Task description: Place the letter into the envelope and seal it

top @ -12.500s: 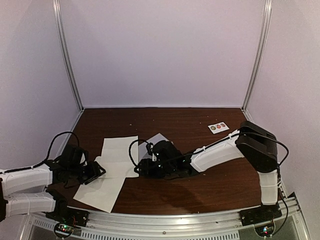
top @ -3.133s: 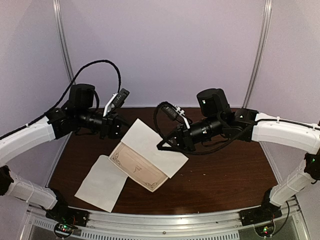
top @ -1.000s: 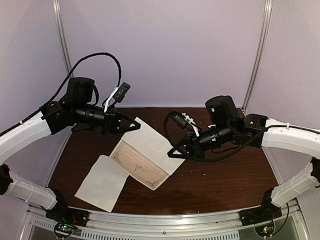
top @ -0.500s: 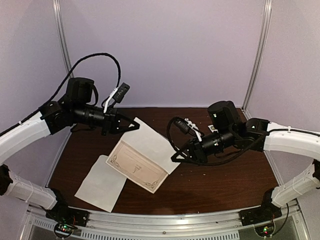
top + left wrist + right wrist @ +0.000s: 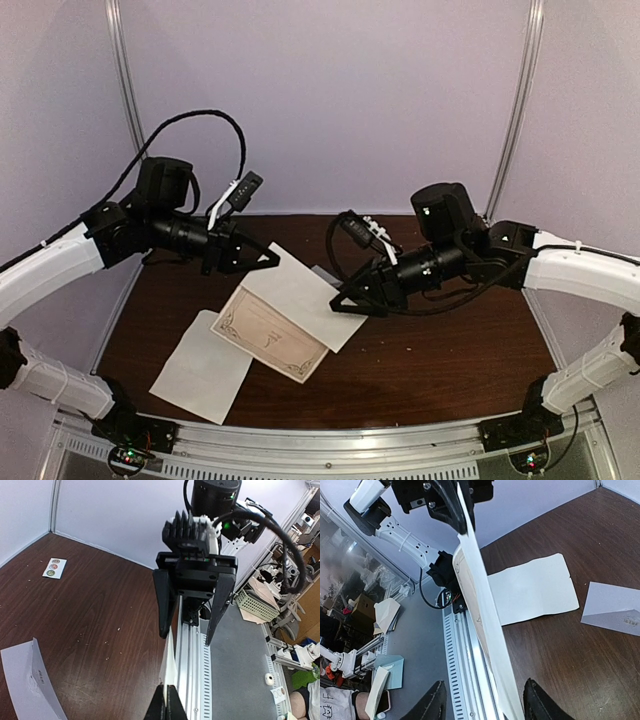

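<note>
My right gripper grabs the letter's white edge [image 5: 501, 680] away from my left gripper next, leaving the ornate-bordered panel free to fold closed for the envelope [image 5: 615, 612].
The letter [image 5: 300, 292] is a folded sheet with an ornate brown border inside, hanging tilted above the table. My left gripper [image 5: 270, 258] is shut on its upper left corner; in the left wrist view the fingertips [image 5: 167, 702] pinch the paper's edge [image 5: 171, 666]. My right gripper [image 5: 336, 304] stands open astride the letter's right edge, and the sheet [image 5: 480, 605] runs between its spread fingers [image 5: 434, 705] without being pinched. The envelope [image 5: 615, 612], pale grey with a diagonal seam, lies flat on the table under the letter; only a grey corner [image 5: 322, 271] shows from above.
A plain white sheet [image 5: 205, 365] lies on the brown table [image 5: 430, 360] at the front left. A small sticker card [image 5: 54, 566] sits at the far right of the table. The aluminium rail [image 5: 470, 680] runs along the near edge.
My right gripper has risen well up from the table, still part open. The letter now hangs from the left gripper alone and sags a little.
</note>
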